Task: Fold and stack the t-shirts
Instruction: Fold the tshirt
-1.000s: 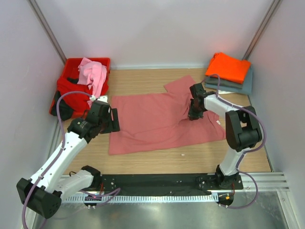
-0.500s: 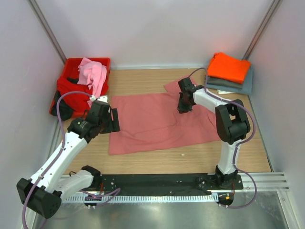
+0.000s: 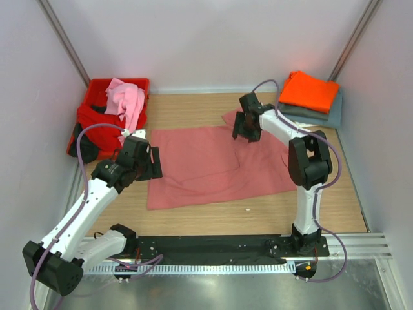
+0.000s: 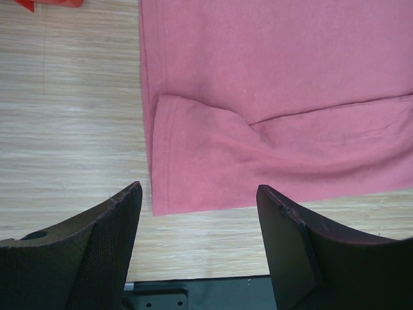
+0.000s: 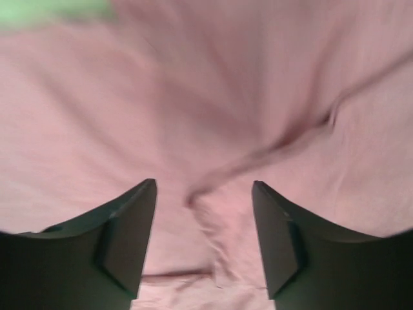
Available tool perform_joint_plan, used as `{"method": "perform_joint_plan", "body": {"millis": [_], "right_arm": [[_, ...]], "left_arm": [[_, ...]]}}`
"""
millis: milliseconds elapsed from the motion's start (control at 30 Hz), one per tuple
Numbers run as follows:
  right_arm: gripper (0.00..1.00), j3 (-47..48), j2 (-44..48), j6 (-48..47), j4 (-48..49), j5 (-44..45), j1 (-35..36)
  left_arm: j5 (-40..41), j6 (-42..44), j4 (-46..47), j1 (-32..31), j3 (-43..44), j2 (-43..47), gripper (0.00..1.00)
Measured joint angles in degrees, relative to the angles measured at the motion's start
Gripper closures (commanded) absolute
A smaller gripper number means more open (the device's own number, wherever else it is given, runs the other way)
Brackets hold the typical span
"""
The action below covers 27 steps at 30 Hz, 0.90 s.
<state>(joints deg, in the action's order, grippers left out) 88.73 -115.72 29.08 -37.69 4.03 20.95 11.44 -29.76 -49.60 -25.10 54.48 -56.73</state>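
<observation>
I will next use my right gripper to grab the salmon-pink t-shirt (image 3: 206,168) by its creased far part near the sleeve, so I can straighten and fold the shirt.
A dusty salmon-pink t-shirt (image 3: 206,168) lies spread on the wooden table, creased near its far right sleeve. My right gripper (image 3: 244,131) hovers over that far part, open; in the right wrist view its fingers (image 5: 132,236) stand apart over wrinkled pink cloth (image 5: 219,129) with nothing between them. My left gripper (image 3: 153,163) is open at the shirt's left edge; in the left wrist view it (image 4: 197,248) is above bare wood, just off a folded-over corner of the shirt (image 4: 200,161). Back right, a folded orange t-shirt (image 3: 310,90) rests on a grey-blue one (image 3: 326,116).
A red plastic crate (image 3: 137,84) stands at the back left, holding a light pink shirt (image 3: 126,100) and a red one (image 3: 97,123) that hangs over its side. White walls close in the table on three sides. The arms' black base rail (image 3: 213,248) runs along the near edge.
My right gripper moved toward the back left over the pink shirt, drawing cloth with it, then opened and let go. The left arm has not moved.
</observation>
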Motion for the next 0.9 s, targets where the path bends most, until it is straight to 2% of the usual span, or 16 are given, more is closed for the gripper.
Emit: {"method": "perform_joint_plan", "body": {"millis": [133, 333, 633, 900], "right_arm": [[0.28, 13.66, -2.64, -2.75, -1.62, 0.15, -0.87], [0.28, 33.57, -12.11, -4.35, -2.91, -1.81, -5.73], [0.22, 38.64, -24.96, -4.39, 0.42, -5.2, -14.21], [0.16, 46.18, -31.34, -6.16, 2.84, -3.37, -13.9]], "left_arm": [[0.02, 0.0, 0.02, 0.0, 0.0, 0.0, 0.27], [0.0, 0.0, 0.0, 0.0, -0.07, -0.5, 0.27], [-0.02, 0.02, 0.02, 0.0, -0.07, -2.8, 0.27], [-0.04, 0.02, 0.0, 0.0, -0.07, -4.22, 0.28]]}}
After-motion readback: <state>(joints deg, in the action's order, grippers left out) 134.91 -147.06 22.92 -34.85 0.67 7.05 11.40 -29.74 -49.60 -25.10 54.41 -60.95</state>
